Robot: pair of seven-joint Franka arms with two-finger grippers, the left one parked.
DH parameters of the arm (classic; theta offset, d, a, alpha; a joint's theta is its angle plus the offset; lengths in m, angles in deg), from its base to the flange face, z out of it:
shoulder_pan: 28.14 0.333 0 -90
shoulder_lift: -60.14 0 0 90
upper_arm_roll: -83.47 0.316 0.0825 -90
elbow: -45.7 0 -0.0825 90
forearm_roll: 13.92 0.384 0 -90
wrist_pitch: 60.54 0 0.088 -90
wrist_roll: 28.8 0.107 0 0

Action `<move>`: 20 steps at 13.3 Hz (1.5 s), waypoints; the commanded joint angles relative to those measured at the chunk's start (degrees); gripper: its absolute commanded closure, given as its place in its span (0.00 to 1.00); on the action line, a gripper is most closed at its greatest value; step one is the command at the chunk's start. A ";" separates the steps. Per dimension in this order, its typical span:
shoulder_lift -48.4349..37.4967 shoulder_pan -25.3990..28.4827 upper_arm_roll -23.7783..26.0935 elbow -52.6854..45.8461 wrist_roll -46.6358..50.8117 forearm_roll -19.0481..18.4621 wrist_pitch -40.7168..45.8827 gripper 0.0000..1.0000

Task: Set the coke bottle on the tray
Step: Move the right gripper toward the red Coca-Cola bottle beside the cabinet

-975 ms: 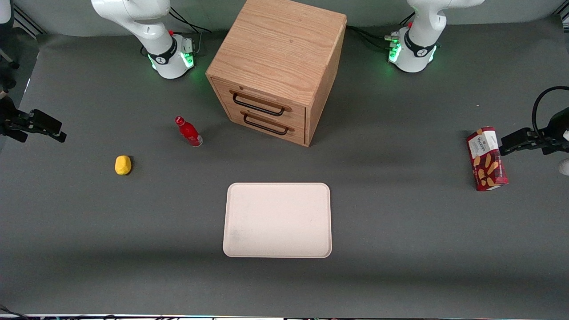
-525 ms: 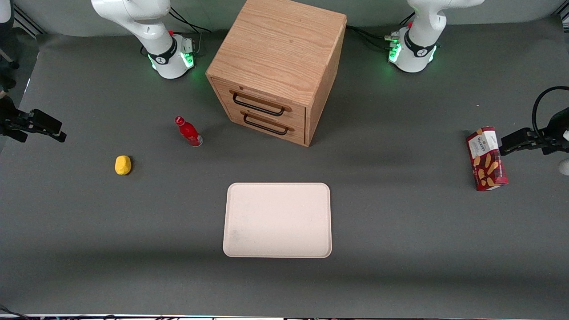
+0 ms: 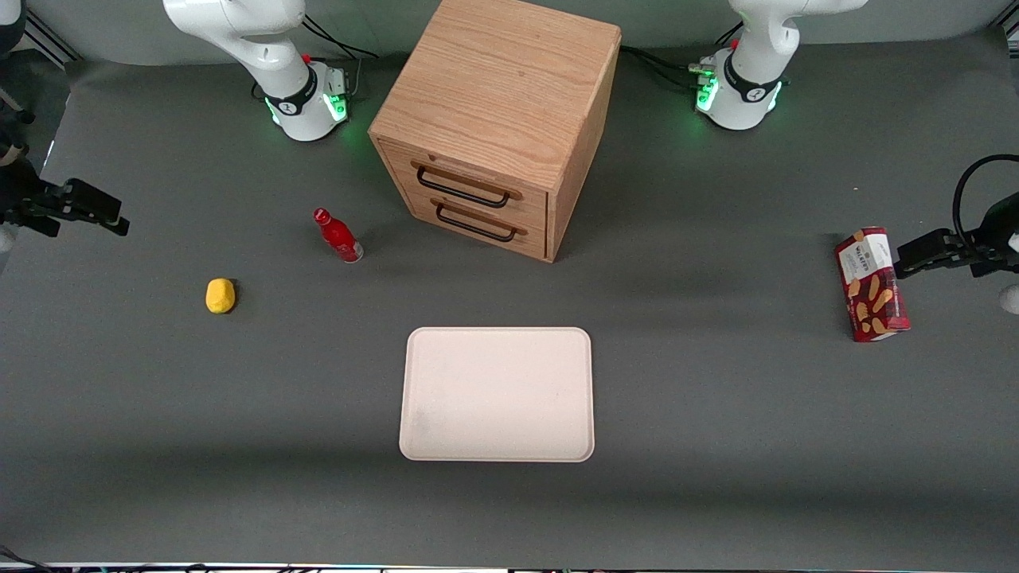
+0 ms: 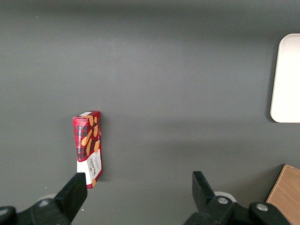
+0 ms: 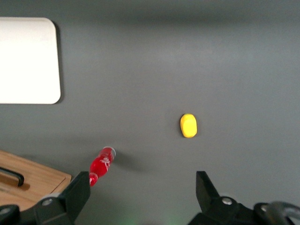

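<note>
I need to place the coke bottle on the tray (image 3: 497, 394), so I should next grab the bottle by its red cap end (image 3: 322, 216) with my right gripper.
The coke bottle (image 3: 337, 235), small, slim and red, stands upright on the dark table beside the wooden cabinet, toward the working arm's end. It also shows in the right wrist view (image 5: 101, 165). The pale cream-pink tray (image 3: 497, 394) lies flat and bare, nearer to the front camera than the cabinet, and shows in the right wrist view (image 5: 28, 61) too. My right gripper (image 3: 80, 203) hangs high at the working arm's edge of the table, well away from the bottle. It is open and empty (image 5: 140, 187).
A wooden two-drawer cabinet (image 3: 497, 119) stands at the back middle, its drawers shut. A yellow lemon-like object (image 3: 220, 295) lies between gripper and bottle, nearer the camera. A red snack box (image 3: 872, 283) lies at the parked arm's end.
My right gripper has moved slightly up and toward the table's middle in the front view. The bottle, tray and other things have not moved.
</note>
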 commanded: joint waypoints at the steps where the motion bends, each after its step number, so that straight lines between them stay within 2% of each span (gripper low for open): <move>1: -3.92 2.05 -0.26 3.80 0.11 0.22 1.45 0.00; 6: -17.27 8.99 -0.34 20.67 10.29 -0.13 -2.50 0.00; 9: -23.26 12.86 -0.26 27.36 13.91 -0.13 -2.68 0.00; 16: -24.50 20.68 -0.17 29.40 21.73 -0.13 -1.89 0.00; 20: -25.99 20.78 -0.43 33.86 21.21 -0.13 -5.29 0.00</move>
